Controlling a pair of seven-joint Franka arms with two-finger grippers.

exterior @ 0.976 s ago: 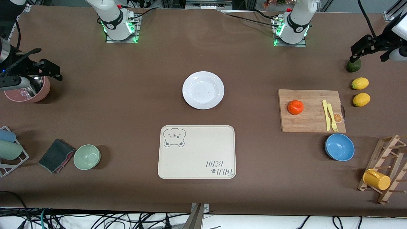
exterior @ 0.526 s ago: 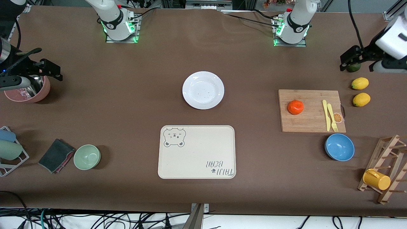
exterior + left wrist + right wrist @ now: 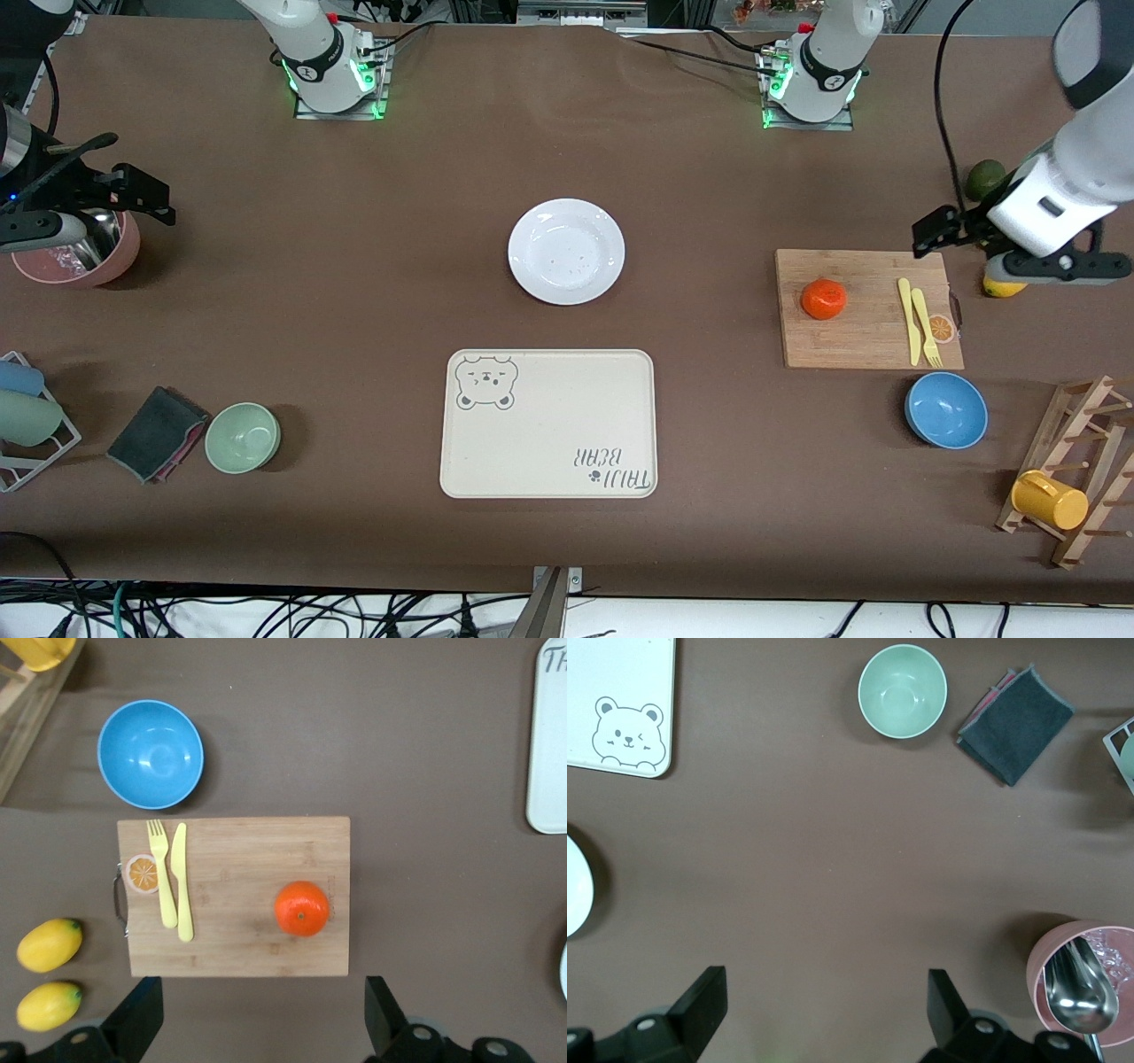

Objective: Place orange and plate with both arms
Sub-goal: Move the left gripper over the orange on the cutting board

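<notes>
The orange (image 3: 824, 299) should go on the white plate (image 3: 566, 252), so my left gripper will grab the orange by its round sides next.
The orange (image 3: 824, 299) sits on a wooden cutting board (image 3: 868, 347) toward the left arm's end of the table; the left wrist view shows it too (image 3: 301, 908). The white plate (image 3: 566, 252) lies empty mid-table, farther from the front camera than the bear tray. My left gripper (image 3: 932, 232) is open and empty, in the air over the board's edge; in its wrist view (image 3: 263, 1014) it is over bare table beside the board (image 3: 239, 952). My right gripper (image 3: 146, 197) waits open and empty (image 3: 824, 1005) over the table beside a pink bowl.
A cream bear tray (image 3: 547, 424) lies nearer the camera than the plate. A yellow knife and fork (image 3: 917, 321) lie on the board. A blue bowl (image 3: 946, 409), lemon (image 3: 1001, 288), avocado (image 3: 982, 180) and mug rack (image 3: 1063, 496) are nearby. A pink bowl (image 3: 84, 257), green bowl (image 3: 243, 437) and cloth (image 3: 158, 432) are at the right arm's end.
My left gripper has moved from over the avocado toward the cutting board and now hides one lemon. The right arm has not moved.
</notes>
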